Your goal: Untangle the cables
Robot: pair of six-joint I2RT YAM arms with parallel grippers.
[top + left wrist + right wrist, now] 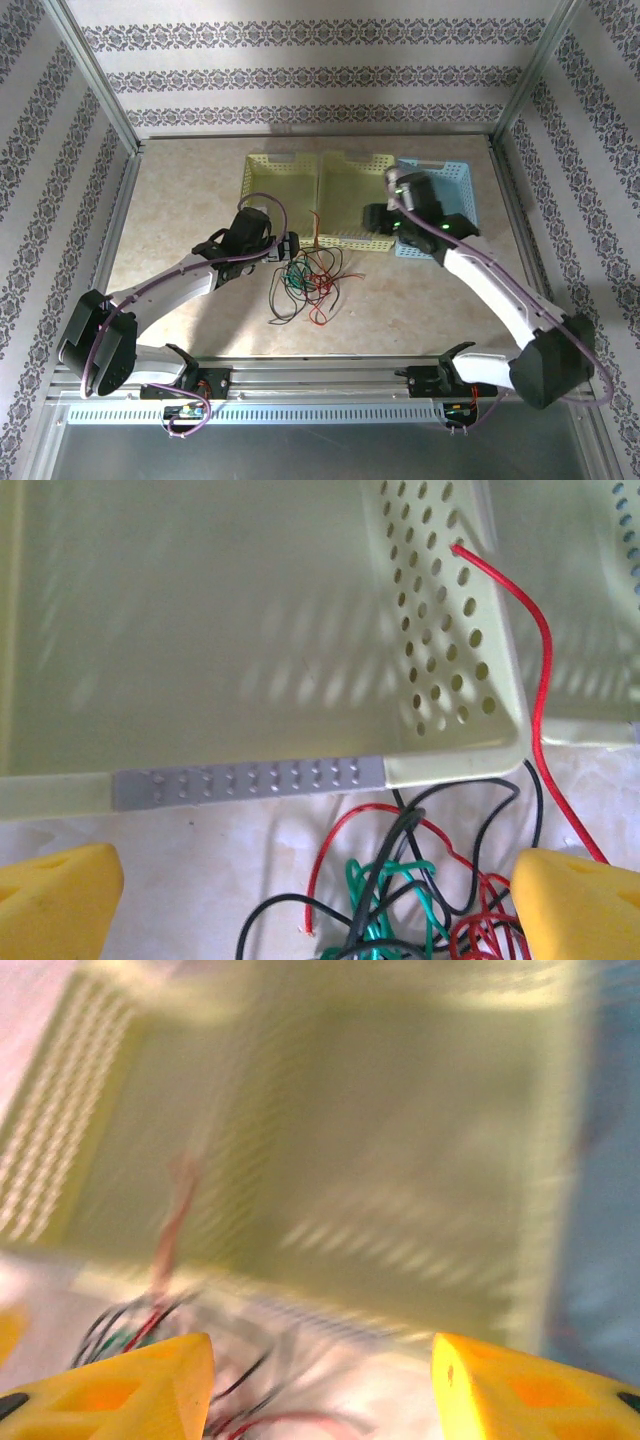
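My right gripper grabs the red wire's raised part leaning on the basket (317, 229) (171, 1235) next, to pull the wire out of the tangle.
The cables (306, 281) lie in a loose tangle of red, black and green wires on the table, just in front of the yellow baskets. One red wire (541, 676) rises from the pile and leans on a basket wall. My left gripper (292, 248) hovers at the tangle's upper left edge. In the left wrist view it (315, 872) stands open, with the cables (420, 900) between and below its yellow fingers (60, 900). My right gripper (374, 219) is over the middle basket's front right corner. It (320, 1360) is open and empty in a blurred picture, the cables (140, 1325) at lower left.
Two pale yellow perforated baskets (262, 185) (340, 165) stand side by side at the back, with a blue basket (455, 180) to their right. A grey strip (250, 780) marks the left basket's front rim. Bare table (180, 200) lies to the left of the baskets.
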